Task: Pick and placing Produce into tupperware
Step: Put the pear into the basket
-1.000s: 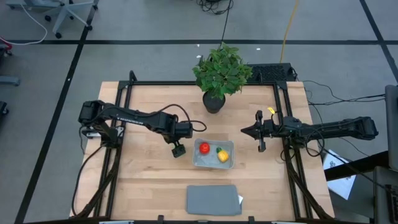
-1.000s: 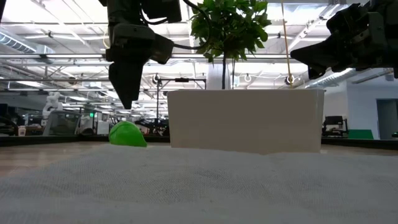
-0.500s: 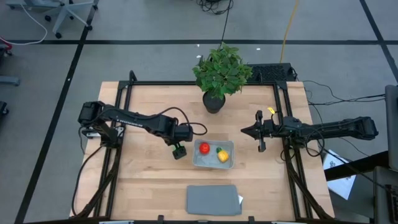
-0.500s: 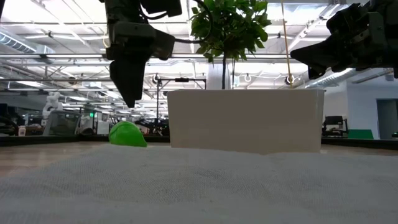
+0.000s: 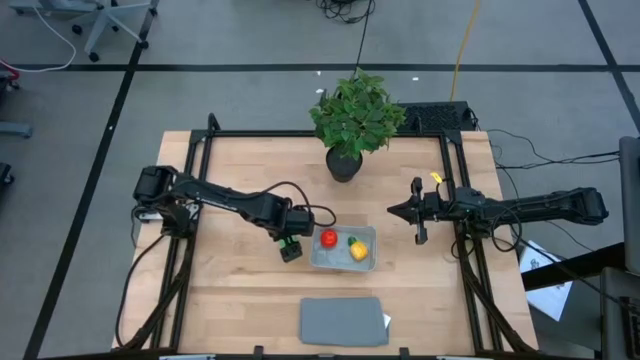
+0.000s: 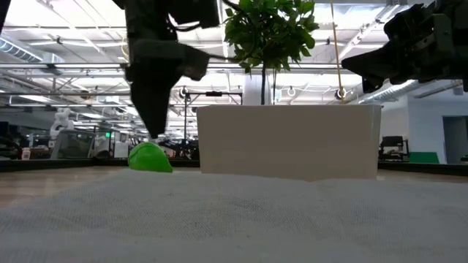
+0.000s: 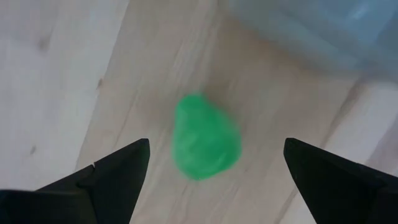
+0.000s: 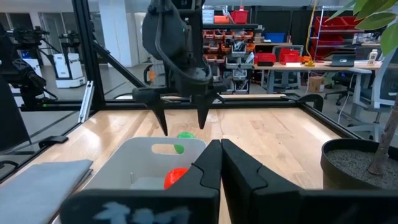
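Observation:
The green piece should go in the tupperware, so my left gripper should grab it by its wide rounded body (image 7: 206, 146) next.
The round green piece (image 7: 205, 137) lies on the wooden table just left of the tupperware (image 5: 370, 232). It also shows in the low view (image 6: 150, 157). My left gripper (image 7: 216, 155) is open and points down right above it, one finger on either side, touching nothing. It also shows in the high view (image 5: 291, 249). The red piece (image 5: 328, 238) and the yellow piece with a green tip (image 5: 357, 249) lie inside the tupperware. My right gripper (image 5: 393, 211) is shut and waits level in the air to the tupperware's right.
A leafy potted plant (image 5: 355, 120) stands at the table's far middle. A flat opaque grey rectangle (image 5: 343, 321) lies by the near edge. Black frame rails (image 5: 200, 200) run along the left and right sides of the table.
My left gripper has gone a little toward the table's near edge and the tupperware. It has then come down over the green piece, still open. The green piece has not moved.

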Tool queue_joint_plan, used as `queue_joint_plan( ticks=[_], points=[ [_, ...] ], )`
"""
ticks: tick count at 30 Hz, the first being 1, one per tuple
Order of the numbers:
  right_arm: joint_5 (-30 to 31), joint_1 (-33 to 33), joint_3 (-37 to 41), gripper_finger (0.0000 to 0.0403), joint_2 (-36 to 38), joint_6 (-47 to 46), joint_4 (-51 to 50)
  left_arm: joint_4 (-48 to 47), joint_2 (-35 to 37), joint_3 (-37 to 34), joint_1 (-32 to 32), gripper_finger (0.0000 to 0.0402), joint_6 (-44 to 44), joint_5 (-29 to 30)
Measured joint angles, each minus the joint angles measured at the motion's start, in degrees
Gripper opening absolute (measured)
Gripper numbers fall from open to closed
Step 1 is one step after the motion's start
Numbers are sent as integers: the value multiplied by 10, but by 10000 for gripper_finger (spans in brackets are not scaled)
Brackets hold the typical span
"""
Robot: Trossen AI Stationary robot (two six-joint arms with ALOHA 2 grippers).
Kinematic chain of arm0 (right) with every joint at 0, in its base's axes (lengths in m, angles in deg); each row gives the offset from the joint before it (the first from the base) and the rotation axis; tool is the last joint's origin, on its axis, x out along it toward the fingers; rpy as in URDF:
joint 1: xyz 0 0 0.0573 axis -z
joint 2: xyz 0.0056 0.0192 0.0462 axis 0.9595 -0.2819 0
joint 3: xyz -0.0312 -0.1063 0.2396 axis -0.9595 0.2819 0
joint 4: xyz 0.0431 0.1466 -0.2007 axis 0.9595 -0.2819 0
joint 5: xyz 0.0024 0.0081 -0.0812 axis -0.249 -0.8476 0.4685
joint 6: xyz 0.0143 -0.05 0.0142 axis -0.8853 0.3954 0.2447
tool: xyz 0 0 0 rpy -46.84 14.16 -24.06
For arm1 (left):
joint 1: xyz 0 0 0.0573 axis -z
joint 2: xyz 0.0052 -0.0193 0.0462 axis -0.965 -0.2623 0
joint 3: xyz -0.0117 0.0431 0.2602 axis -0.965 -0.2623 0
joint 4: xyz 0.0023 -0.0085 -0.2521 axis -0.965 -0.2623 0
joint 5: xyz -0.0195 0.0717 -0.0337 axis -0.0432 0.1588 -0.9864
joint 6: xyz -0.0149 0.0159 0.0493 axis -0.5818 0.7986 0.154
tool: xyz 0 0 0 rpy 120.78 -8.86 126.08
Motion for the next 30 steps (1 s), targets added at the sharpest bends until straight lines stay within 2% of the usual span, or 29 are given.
queue_joint_plan(
  ticks=[13,27,30],
  points=[
    [0,0,0,0,-7,1,1,6,-63,1,2,376,10,-3],
    [0,0,0,0,-10,2,5,9,-73,1,2,375,31,11],
    [0,0,0,0,-10,2,5,9,-73,1,2,360,31,11]
  ],
)
